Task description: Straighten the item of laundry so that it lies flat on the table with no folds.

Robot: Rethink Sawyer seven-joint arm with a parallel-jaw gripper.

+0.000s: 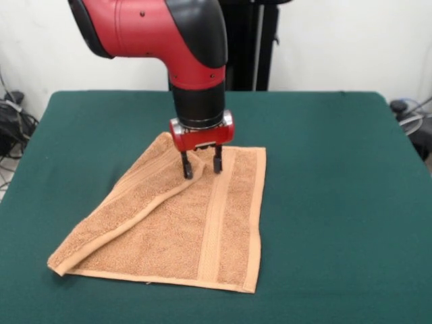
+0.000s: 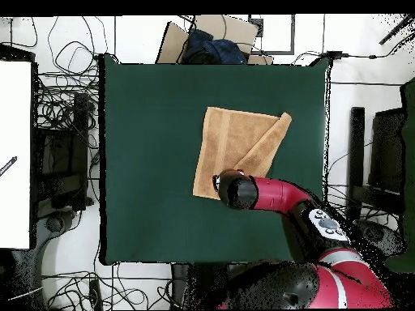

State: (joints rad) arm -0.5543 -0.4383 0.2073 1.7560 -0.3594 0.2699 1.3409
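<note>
The towel's lower layer (image 1: 172,236) lies flat, and only a small wrinkle stands up at the flap's edge. My gripper needs to grab that raised edge (image 1: 198,165) next.
The item of laundry (image 1: 182,233) is a peach-orange towel lying on the dark green table (image 1: 337,169). Its left side is folded over diagonally, from the far corner down to the near left corner. In the overhead view the towel (image 2: 231,142) shows that fold along its right side. My gripper (image 1: 201,165) hangs over the towel's far edge, open, with its two black fingers (image 1: 186,167) down at the cloth on either side of the folded-over flap's corner. From above, the arm's wrist (image 2: 237,190) hides the gripper.
Cables and equipment lie off the table's left edge (image 1: 13,121) and right edge (image 1: 412,115). A cardboard box with dark cloth (image 2: 212,44) sits beyond the table in the overhead view. A white surface (image 2: 16,154) stands beside it.
</note>
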